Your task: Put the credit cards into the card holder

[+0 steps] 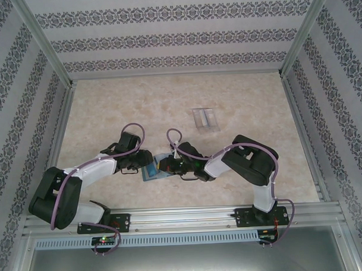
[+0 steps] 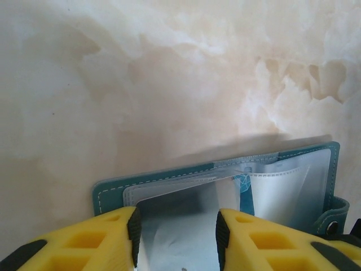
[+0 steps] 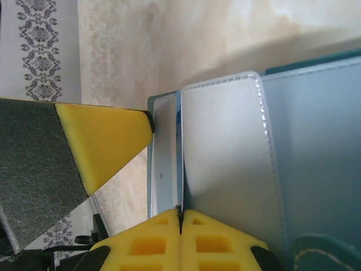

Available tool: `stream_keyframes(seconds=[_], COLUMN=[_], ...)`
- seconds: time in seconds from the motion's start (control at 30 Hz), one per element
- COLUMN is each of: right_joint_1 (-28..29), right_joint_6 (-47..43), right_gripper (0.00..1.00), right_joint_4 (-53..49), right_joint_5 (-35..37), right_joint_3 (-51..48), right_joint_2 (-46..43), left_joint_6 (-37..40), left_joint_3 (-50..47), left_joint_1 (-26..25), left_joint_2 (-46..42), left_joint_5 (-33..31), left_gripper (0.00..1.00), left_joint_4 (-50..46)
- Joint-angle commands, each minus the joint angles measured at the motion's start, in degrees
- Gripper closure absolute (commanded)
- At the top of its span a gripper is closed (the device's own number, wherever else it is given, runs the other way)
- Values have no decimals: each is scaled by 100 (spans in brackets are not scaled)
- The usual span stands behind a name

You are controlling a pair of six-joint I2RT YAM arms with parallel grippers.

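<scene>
The sleeve edge between my right gripper's fingers is over the open card holder (image 1: pixel 154 173) and would settle there, so my right gripper needs to open its fingers.
The teal card holder (image 1: pixel 154 173) lies open on the table between the two arms, its cover (image 2: pixel 113 195) and clear sleeves (image 3: pixel 225 169) showing. A pale silvery credit card (image 2: pixel 175 226) lies beneath the open, empty pads of my left gripper (image 2: pixel 176 231), with its far end inside a clear sleeve. Another pale card with a teal pattern (image 2: pixel 276 192) rests in a sleeve to the right. My right gripper (image 3: pixel 180 217) is shut on the edge of a sleeve, holding it up. The left finger (image 3: pixel 107 141) reaches in beside the card (image 3: pixel 166 164).
A clear plastic stand (image 1: pixel 205 119) sits farther back on the marbled table (image 1: pixel 168 106), right of centre. Patterned walls and metal rails enclose the table on three sides. Both arms crowd the near middle.
</scene>
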Motion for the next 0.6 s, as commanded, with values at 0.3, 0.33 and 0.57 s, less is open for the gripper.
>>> stream_keyframes(seconds=[0.3, 0.33, 0.57], right_joint_1=[156, 173, 170], right_joint_6=[162, 121, -139], right_gripper=[86, 85, 72], right_joint_4=[-177, -253, -1074], right_joint_5=[774, 785, 941], right_joint_3=[-81, -59, -41], right_joint_2=[-260, -299, -660], left_joint_6=[3, 6, 38], left_joint_3=[-107, -167, -347], left_joint_1=[44, 44, 84], left_joint_2=[-553, -602, -648], left_joint_5=[-225, -232, -149], left_gripper=[56, 56, 56], left_joint_4=[-535, -530, -462])
